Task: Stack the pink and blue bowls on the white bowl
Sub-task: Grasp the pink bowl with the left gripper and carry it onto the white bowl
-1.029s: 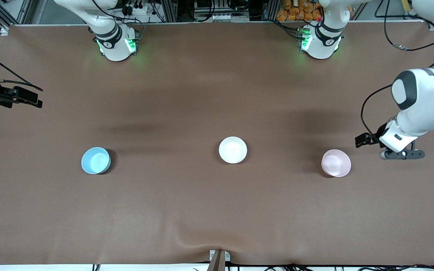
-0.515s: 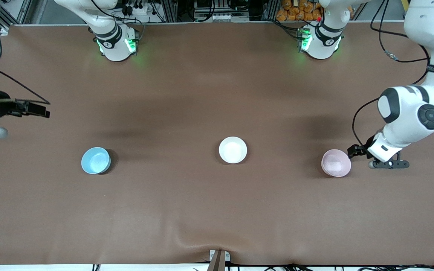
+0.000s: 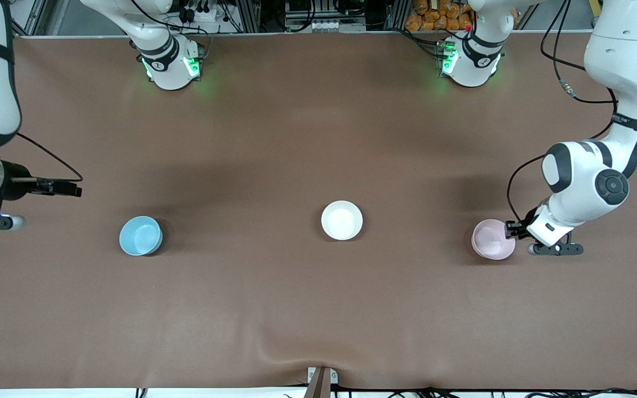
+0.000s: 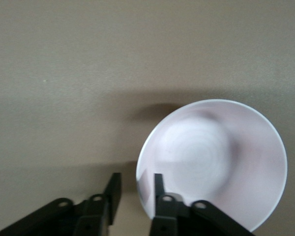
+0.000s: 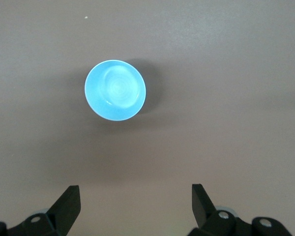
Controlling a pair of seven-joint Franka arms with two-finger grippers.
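I need to grip the blue bowl by its rim (image 3: 141,218) with my right gripper next, so that I can stack it on the white bowl (image 3: 342,220).
The pale pink bowl (image 3: 492,239) stands toward the left arm's end of the table. My left gripper (image 3: 512,229) is low at its rim, closing. In the left wrist view (image 4: 136,180) one finger is inside the pink bowl (image 4: 211,157) and one is outside, with the rim between them and a gap left. The white bowl (image 3: 342,220) stands at mid table. The light blue bowl (image 3: 140,235) stands toward the right arm's end. My right gripper (image 3: 69,189) is open wide and empty in the air beside the blue bowl (image 5: 115,90), nearer the table's end; the right wrist view (image 5: 135,191) shows this.
The brown mat (image 3: 296,138) covers the whole table. The two arm bases (image 3: 170,63) (image 3: 469,61) stand along its edge farthest from the front camera. A small bracket (image 3: 321,378) sits at the nearest edge.
My left gripper has come down and inward to the pink bowl's rim. My right gripper has moved nearer the blue bowl. The bowls have not moved.
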